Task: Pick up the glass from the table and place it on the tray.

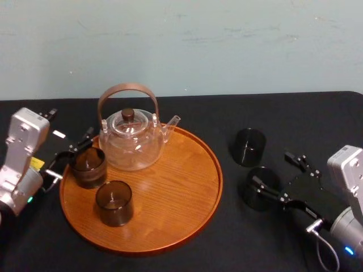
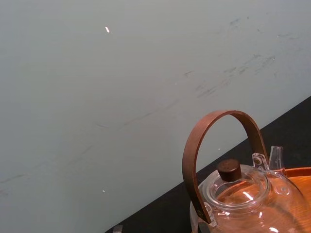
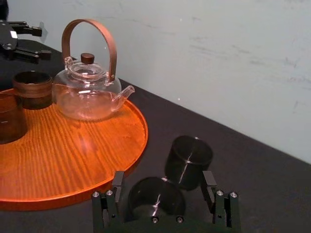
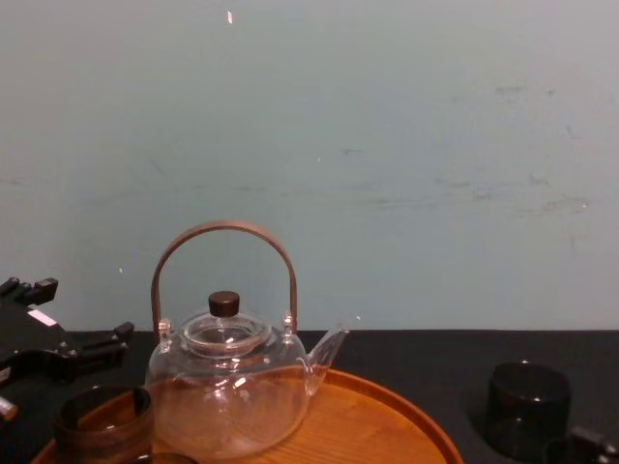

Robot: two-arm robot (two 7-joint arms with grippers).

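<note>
The robot's right gripper will next grab the nearer dark smoked glass by its round side (image 3: pixel 156 205), to place the glass on the wooden tray (image 3: pixel 80 155).
Two dark glasses stand on the black table right of the tray (image 1: pixel 170 187). The nearer glass (image 1: pixel 256 191) (image 3: pixel 154 199) sits low between the spread fingers of my right gripper (image 1: pixel 271 168) (image 3: pixel 163 178), which is open; neither finger is seen touching it. The farther glass (image 1: pixel 248 147) (image 3: pixel 189 155) stands just beyond. The round orange-brown wooden tray holds a glass teapot (image 1: pixel 131 141) and two more dark glasses (image 1: pixel 88 166) (image 1: pixel 114 202). My left gripper (image 1: pixel 75 146) hovers open at the tray's left rim, beside the left glass.
The table (image 1: pixel 295 119) is covered in black cloth and ends at a pale wall behind. The teapot's tall brown handle (image 4: pixel 222 232) rises well above the tray. Bare wood (image 3: pixel 73 155) lies on the tray's right half.
</note>
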